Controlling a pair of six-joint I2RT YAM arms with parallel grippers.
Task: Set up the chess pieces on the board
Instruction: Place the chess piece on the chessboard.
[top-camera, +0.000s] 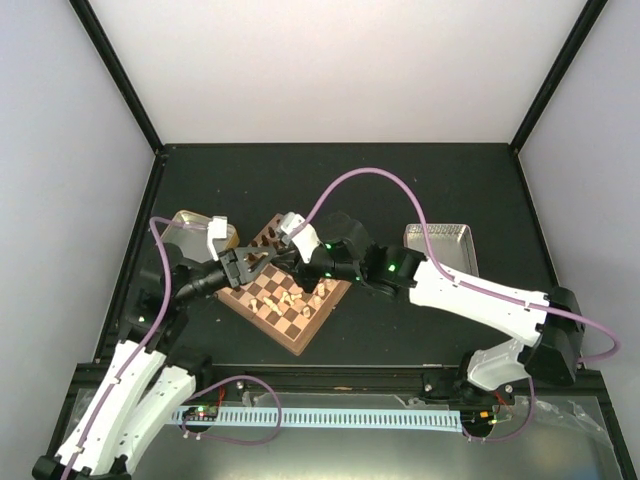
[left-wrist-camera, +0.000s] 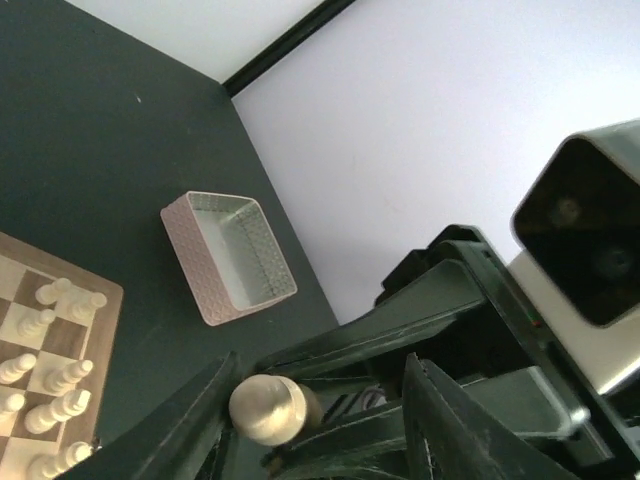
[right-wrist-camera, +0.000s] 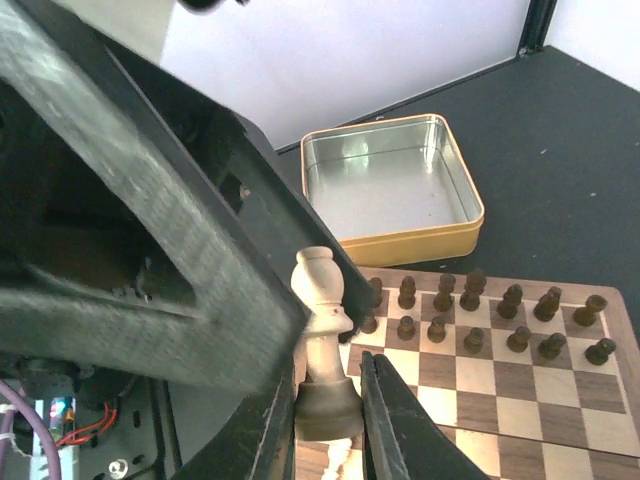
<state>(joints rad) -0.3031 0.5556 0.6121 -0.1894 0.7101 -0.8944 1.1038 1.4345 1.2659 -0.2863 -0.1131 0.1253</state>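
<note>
My left gripper grabs the cream piece by its round top (left-wrist-camera: 265, 408) next, since this leaves the piece's base free for setting onto the board.
The board (top-camera: 300, 322) lies at the table's middle, turned diagonally. Dark brown chess pieces (right-wrist-camera: 470, 300) stand in two rows on its far side, and pale pieces (left-wrist-camera: 50, 350) stand near another edge. My right gripper (right-wrist-camera: 328, 385) is shut on the base of a cream piece (right-wrist-camera: 322, 290) and holds it tipped on its side above the board. My left gripper (left-wrist-camera: 320, 405) is open. That piece's round top (left-wrist-camera: 265, 408) sits between its jaws, against the left finger (left-wrist-camera: 195, 425). The two grippers meet over the board in the top view, left (top-camera: 260, 263) and right (top-camera: 285, 257).
A gold-tan metal tray (right-wrist-camera: 420, 240) stands just beyond the board's dark side, also seen at the left in the top view (top-camera: 192, 226). A pinkish rectangular tray (left-wrist-camera: 190, 270) sits right of the board (top-camera: 440, 238). Black frame posts and white walls bound the table.
</note>
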